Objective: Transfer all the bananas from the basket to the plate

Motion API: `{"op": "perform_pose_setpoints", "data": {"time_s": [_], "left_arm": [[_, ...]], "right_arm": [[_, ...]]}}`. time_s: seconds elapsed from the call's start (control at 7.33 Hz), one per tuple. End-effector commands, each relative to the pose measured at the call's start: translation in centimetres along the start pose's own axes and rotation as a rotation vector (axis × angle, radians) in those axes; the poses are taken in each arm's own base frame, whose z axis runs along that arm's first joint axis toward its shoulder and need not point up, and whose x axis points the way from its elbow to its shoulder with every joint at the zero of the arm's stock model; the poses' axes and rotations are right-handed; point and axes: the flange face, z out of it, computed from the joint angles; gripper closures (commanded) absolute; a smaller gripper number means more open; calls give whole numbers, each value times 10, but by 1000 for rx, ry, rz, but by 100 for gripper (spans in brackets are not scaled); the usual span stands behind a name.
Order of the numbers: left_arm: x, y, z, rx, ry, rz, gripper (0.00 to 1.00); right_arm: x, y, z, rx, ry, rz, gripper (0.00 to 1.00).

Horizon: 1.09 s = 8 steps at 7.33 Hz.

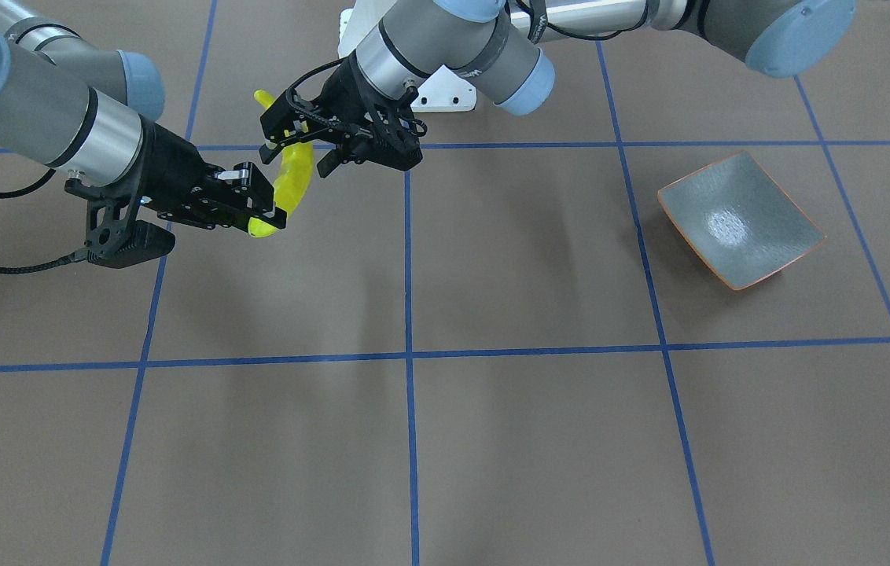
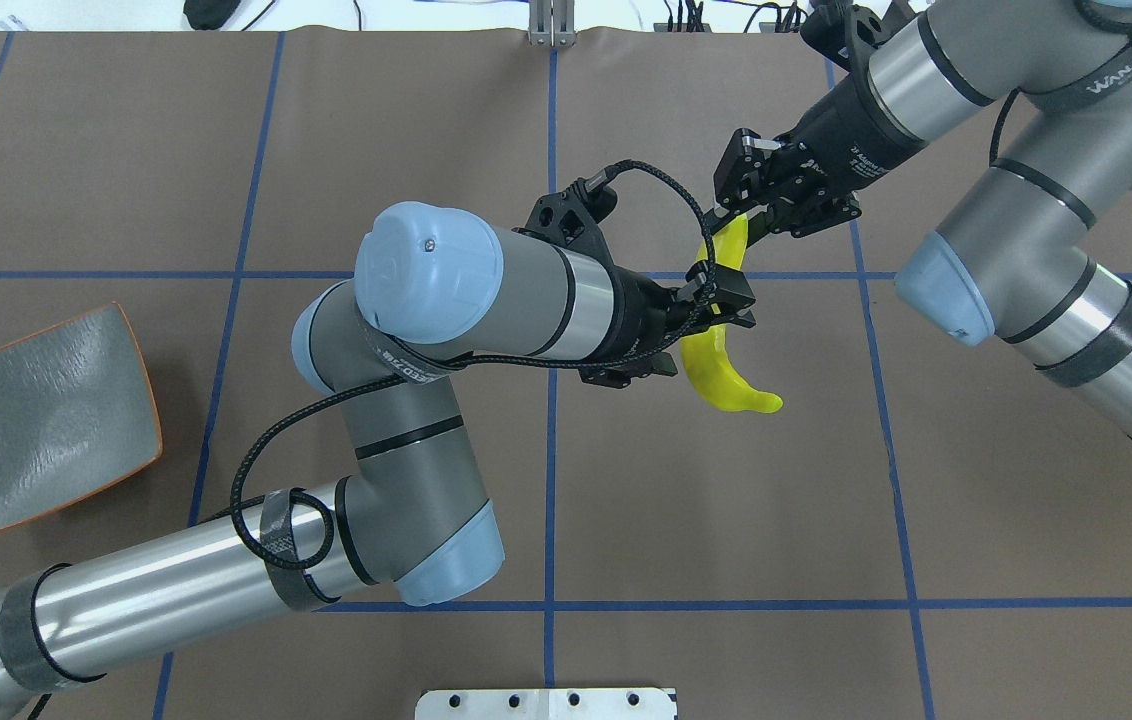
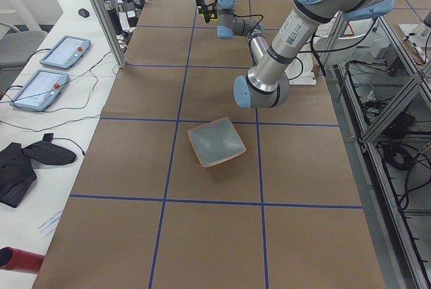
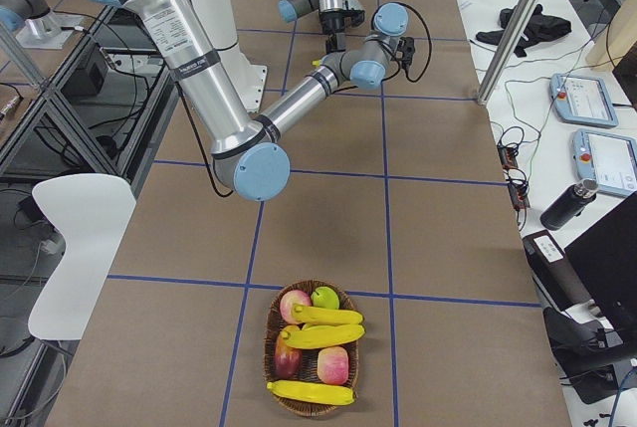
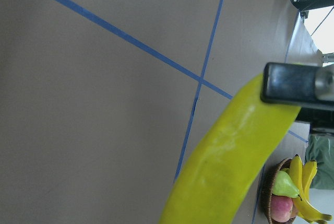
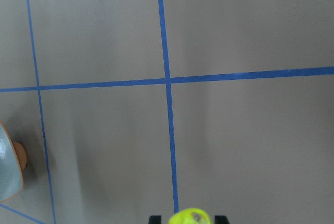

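My left gripper should next grab the yellow banana by its middle (image 1: 297, 162) to carry the yellow banana over to the grey-green plate (image 1: 741, 222).
One yellow banana (image 1: 294, 177) hangs in the air between both grippers over the table's right half. My right gripper (image 1: 268, 220) is shut on one end of it; that tip (image 6: 193, 217) shows between its fingers in the right wrist view. My left gripper (image 1: 299, 141) straddles the banana's middle (image 2: 721, 365) with fingers spread, so it looks open. The banana (image 5: 224, 166) crosses part of the left wrist view. Three more bananas (image 4: 320, 335) lie in the basket (image 4: 274, 347). The grey-green plate (image 2: 46, 420) sits far off on the table's left side and holds nothing.
The wicker basket also holds red apples (image 4: 333, 365) and a green pear (image 4: 324, 297), at the table's end on my right. The brown table has blue tape grid lines (image 1: 408, 354). Tablets and cables lie beyond the far table edge (image 3: 64, 52).
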Motion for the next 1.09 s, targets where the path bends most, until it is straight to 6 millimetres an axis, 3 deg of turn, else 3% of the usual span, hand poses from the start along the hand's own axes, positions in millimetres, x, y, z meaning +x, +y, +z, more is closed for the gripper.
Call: {"op": "perform_pose_setpoints", "data": {"time_s": [0.0,0.14,0.27,0.41,0.55,0.68,0.96], "left_arm": [[0,0,1,-1,2,1,26],[0,0,1,-1,2,1,31],[-1,0,1,-2,0,0,44],[0,0,1,-2,1,1,73],[-3,0,1,-1,-2,1,100],[-3,0,0,-2,0,0,100],[-3,0,0,-1,-2,0,100]], "right_arm": [[0,1,1,-1,-1,-1,100],[0,1,1,-1,-1,-1,100],[-1,1,1,-1,-1,-2,100],[0,1,1,-3,-1,-1,100],[1,0,0,-1,2,2,63],[1,0,0,-1,2,2,1],[1,0,0,-3,0,27,0]]}}
